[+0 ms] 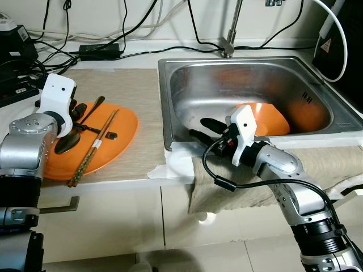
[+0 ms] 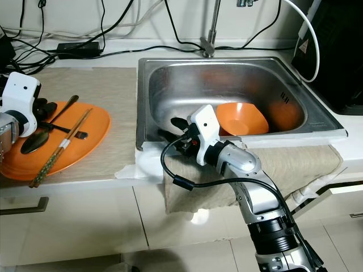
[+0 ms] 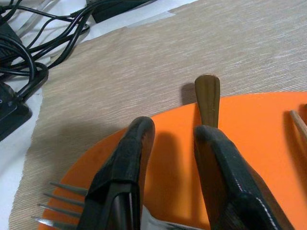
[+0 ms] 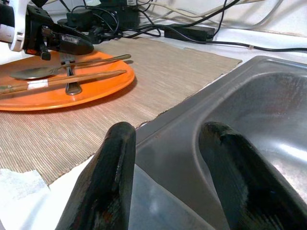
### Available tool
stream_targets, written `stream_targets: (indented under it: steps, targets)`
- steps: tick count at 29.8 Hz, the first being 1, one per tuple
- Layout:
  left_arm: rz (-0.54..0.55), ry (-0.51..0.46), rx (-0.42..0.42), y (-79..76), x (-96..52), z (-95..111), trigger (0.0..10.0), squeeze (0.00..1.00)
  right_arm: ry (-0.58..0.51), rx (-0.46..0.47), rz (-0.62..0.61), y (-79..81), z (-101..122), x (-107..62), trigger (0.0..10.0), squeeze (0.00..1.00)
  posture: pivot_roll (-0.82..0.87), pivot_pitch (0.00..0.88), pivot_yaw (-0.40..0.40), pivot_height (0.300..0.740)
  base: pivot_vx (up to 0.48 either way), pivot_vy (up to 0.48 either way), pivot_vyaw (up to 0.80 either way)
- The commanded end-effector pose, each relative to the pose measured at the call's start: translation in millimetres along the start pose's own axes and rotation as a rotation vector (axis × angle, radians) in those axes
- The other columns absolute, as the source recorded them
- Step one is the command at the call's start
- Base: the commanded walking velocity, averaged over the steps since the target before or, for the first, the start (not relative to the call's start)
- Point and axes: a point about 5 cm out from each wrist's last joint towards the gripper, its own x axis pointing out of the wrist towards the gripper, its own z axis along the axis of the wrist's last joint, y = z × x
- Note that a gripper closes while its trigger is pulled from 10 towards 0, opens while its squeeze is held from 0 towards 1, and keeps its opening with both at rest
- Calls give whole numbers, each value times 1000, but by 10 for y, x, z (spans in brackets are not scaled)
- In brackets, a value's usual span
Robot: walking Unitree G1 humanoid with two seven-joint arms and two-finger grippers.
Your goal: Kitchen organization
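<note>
My left gripper is to grab the spoon next by the clear upper handle [image 1: 95, 107], because the spoon is lying across the fork [image 1: 91, 128] near the spoon's bowl.
An orange plate [image 1: 127, 127] lies on the beige mat left of the sink. On it rest a spoon [image 1: 67, 143], a pair of chopsticks [image 1: 93, 148] and a fork [image 3: 57, 196]. My left gripper [image 1: 79, 113] hovers low over the plate's far left part, open, its fingers [image 3: 134, 153] straddling bare plate next to the spoon handle [image 3: 207, 96]. An orange bowl [image 1: 266, 119] sits tilted in the steel sink [image 1: 164, 102]. My right gripper [image 1: 199, 128] is at the sink's front left corner, open, holding nothing, just left of the bowl.
The faucet [image 1: 229, 39] stands behind the sink. Black cables and a power adapter [image 1: 99, 50] run along the back of the counter. A cloth [image 1: 334, 164] drapes over the front edge. A black appliance [image 1: 340, 51] stands at the right. The beige mat [image 1: 136, 90] has bare room.
</note>
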Motion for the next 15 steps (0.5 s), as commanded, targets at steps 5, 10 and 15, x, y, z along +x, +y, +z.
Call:
stream_targets:
  steps: [5,10,15]
  targets:
    - [-11,5,17,-1,-19,3,10000,1000,10,-3,-11,-16,-2,-25,10000,0,79,29,-3,740,0,0,0]
    - [-34,9,19,-34,-27,-3,10000,1000,11,-2,-11,-14,-5,-24,10000,0,80,30,-2,740,0,0,0]
    - [-71,33,4,-106,-15,-66,10000,0,10,-1,-11,-16,-4,-22,10000,0,80,30,-2,740,0,0,0]
